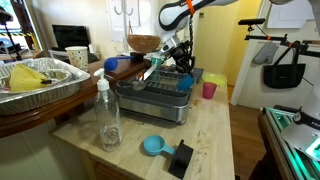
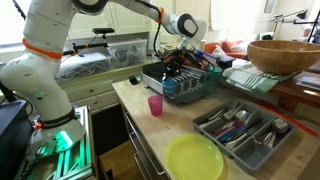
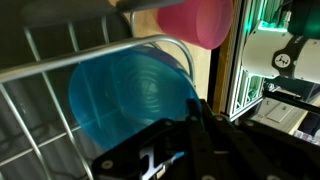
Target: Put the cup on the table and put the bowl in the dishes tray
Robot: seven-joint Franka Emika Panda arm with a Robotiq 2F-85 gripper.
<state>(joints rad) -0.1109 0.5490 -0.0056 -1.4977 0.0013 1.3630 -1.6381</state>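
The bowl's rounded side sits inside the tray's wire rim (image 3: pixel 158 41) and the bowl would settle on the rack if I opened now, so my gripper should open.
The light-blue bowl (image 3: pixel 130 95) fills the wrist view, tilted with its inside towards the camera, among the wires of the dishes tray (image 3: pixel 40 60). My gripper (image 3: pixel 195 125) is shut with its dark fingers meeting on the bowl's right rim. In both exterior views the gripper (image 1: pixel 182 68) (image 2: pixel 175 75) reaches down into the dishes tray (image 1: pixel 150 98) (image 2: pixel 200 92), with a bit of the bowl (image 2: pixel 169 88) showing at its tips. The pink cup (image 1: pixel 209 88) (image 2: pixel 155 105) (image 3: pixel 200 20) stands upright on the wooden table (image 1: pixel 215 135) (image 2: pixel 140 125), just beside the tray.
A clear bottle (image 1: pixel 107 115), a turquoise scoop (image 1: pixel 152 146) and its black block (image 1: pixel 180 158) stand on the table in front of the tray. A large wooden bowl (image 1: pixel 143 43) (image 2: pixel 283 55) and a foil pan (image 1: pixel 40 75) sit behind. A cutlery tray (image 2: pixel 245 130) and a yellow-green plate (image 2: pixel 195 160) lie nearby.
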